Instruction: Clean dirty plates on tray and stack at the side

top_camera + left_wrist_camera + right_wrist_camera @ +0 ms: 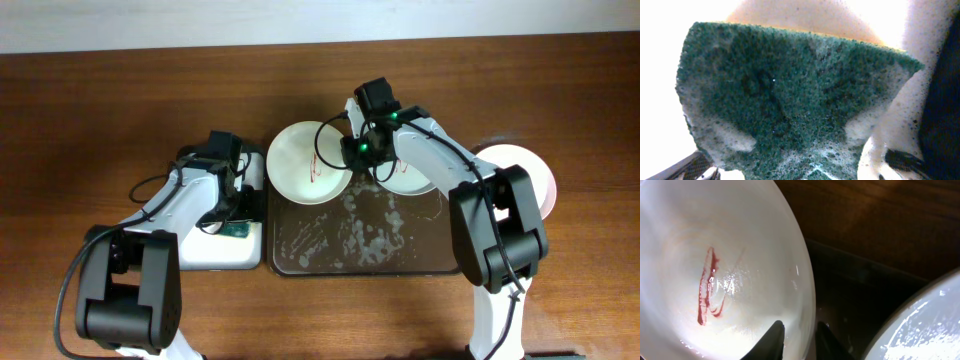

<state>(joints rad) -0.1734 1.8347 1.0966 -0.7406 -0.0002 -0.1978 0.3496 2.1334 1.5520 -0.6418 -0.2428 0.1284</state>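
Observation:
The left gripper grabs the foamy green sponge by its green side next. The sponge's yellow bottom stays free to clean the plate.
A cream plate point(303, 162) with a red smear point(707, 287) lies over the far left corner of the dark brown tray point(300, 255). My right gripper point(356, 150) straddles its right rim. One finger point(772, 341) rests on the inner face and the other point(829, 342) on the outside, and the right gripper point(800, 341) is still closing on that rim. A pale, foam-streaked plate point(412, 180) point(922, 325) lies just to the right, under the right arm. A third plate point(528, 172) rests on the table at the right. My left gripper point(238, 212) point(800, 172) stands open over a foamy green sponge point(790, 95).
A small white tray point(215, 250) to the left of the brown tray holds the sponge point(238, 229). Whitish foam point(365, 235) streaks the brown tray's floor. Bare wooden table point(100, 120) surrounds everything. Both arm bases stand at the near edge.

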